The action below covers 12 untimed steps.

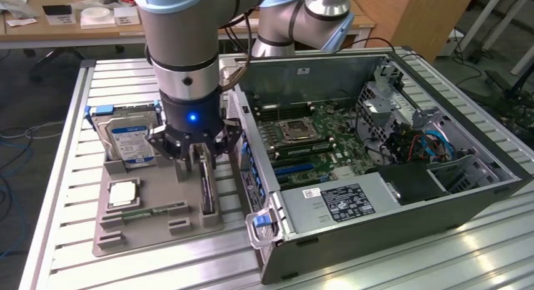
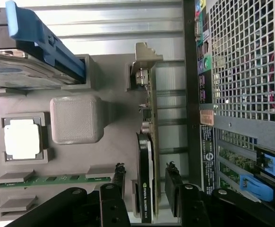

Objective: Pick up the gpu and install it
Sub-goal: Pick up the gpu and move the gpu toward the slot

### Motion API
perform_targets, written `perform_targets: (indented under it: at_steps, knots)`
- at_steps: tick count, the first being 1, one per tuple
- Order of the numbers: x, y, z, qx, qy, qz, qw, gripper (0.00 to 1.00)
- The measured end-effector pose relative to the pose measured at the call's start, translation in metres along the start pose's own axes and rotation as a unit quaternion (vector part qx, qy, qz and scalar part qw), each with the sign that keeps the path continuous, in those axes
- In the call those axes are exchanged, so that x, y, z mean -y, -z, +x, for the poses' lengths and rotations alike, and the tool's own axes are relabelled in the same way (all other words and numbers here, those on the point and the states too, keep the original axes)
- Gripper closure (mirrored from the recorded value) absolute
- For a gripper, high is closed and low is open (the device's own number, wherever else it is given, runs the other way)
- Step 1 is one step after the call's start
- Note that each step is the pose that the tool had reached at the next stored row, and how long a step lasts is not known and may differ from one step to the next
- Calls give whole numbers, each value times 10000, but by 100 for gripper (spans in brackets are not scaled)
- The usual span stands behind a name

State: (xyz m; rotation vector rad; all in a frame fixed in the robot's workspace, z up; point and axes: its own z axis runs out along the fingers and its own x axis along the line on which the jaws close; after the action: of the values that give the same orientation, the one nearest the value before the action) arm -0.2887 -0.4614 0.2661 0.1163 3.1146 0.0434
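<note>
My gripper grips the GPU by the flat black shroud (image 1: 205,177) next, since the GPU's bracket end is bent and crowded with parts.
The gpu (image 1: 206,191) stands on its long edge in a slot of the grey holder tray (image 1: 159,230), just beside the open computer case. In the wrist view the gpu (image 2: 145,182) shows its black face edge-on, with its pale metal bracket (image 2: 144,61) at the far end. My gripper (image 1: 199,160) hangs straight down over the card and is open. Its black fingers (image 2: 120,176) stand one on each side of the card, with a small gap on both sides. Nothing is held.
The tray also carries a silver hard drive (image 1: 129,137) in a blue caddy, a processor chip (image 1: 124,192) and a green memory stick (image 1: 154,210). The open case (image 1: 467,196) exposes the motherboard (image 1: 304,137) with blue card slots (image 1: 292,170). Its rear panel (image 2: 241,61) is close alongside.
</note>
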Motion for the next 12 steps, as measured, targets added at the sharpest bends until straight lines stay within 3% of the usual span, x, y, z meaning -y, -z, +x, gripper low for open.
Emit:
perform_targets:
  at_steps: [12]
  knots:
    - [3, -161, -19, 0, 0, 0, 10000, 53]
